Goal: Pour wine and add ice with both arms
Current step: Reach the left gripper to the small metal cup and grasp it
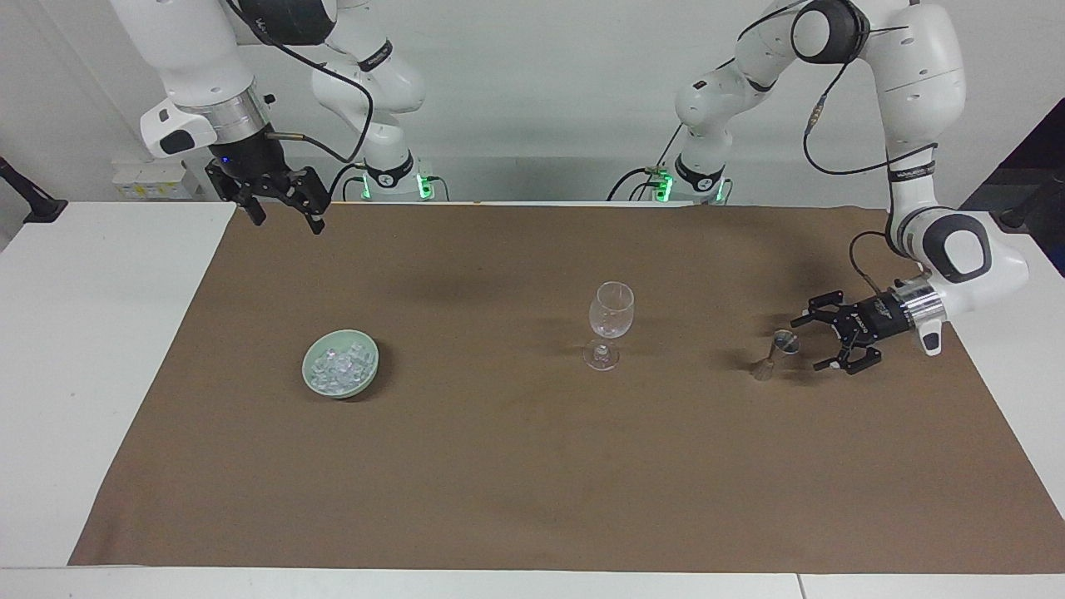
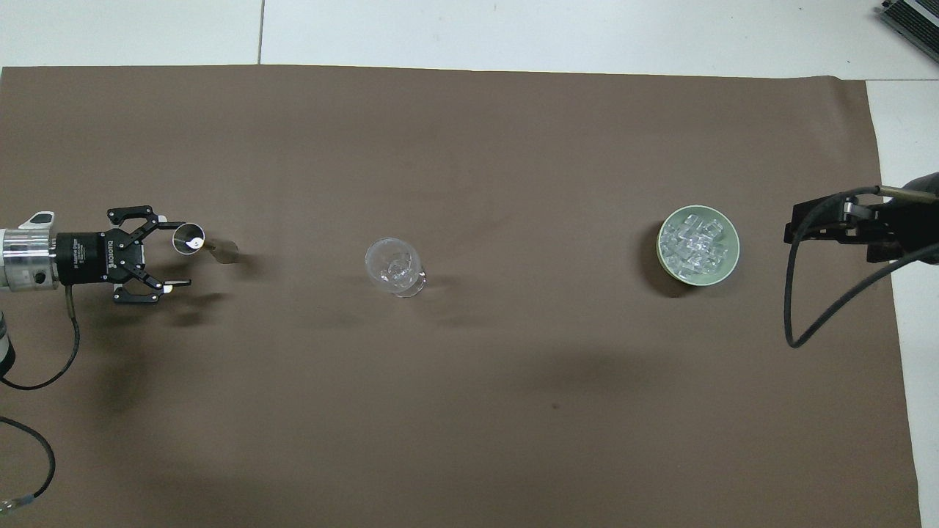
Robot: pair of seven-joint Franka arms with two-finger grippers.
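Observation:
In the overhead view my left gripper's fingers stop short, beside its cup (image 2: 188,238). It is too early to close on the middle, so the gripper next moves toward the jigger's middle (image 2: 207,245).
A small metal jigger (image 1: 778,348) (image 2: 192,240) stands on the brown mat toward the left arm's end. My left gripper (image 1: 807,343) (image 2: 176,251) lies level and low, open, its fingertips right at the jigger's cup without closing on it. An empty clear wine glass (image 1: 610,320) (image 2: 395,265) stands mid-mat. The ice (image 1: 337,366) (image 2: 695,242) fills a pale green bowl (image 1: 369,372) (image 2: 733,257) toward the right arm's end. My right gripper (image 1: 284,218) (image 2: 799,229) waits open, raised over the mat's edge beyond the bowl. No wine shows; the jigger's contents are unclear.
The brown mat (image 1: 532,466) covers most of the white table (image 1: 91,333). A black cable (image 2: 799,308) hangs looped from the right arm's wrist. Bare mat lies between the glass, the bowl and the jigger.

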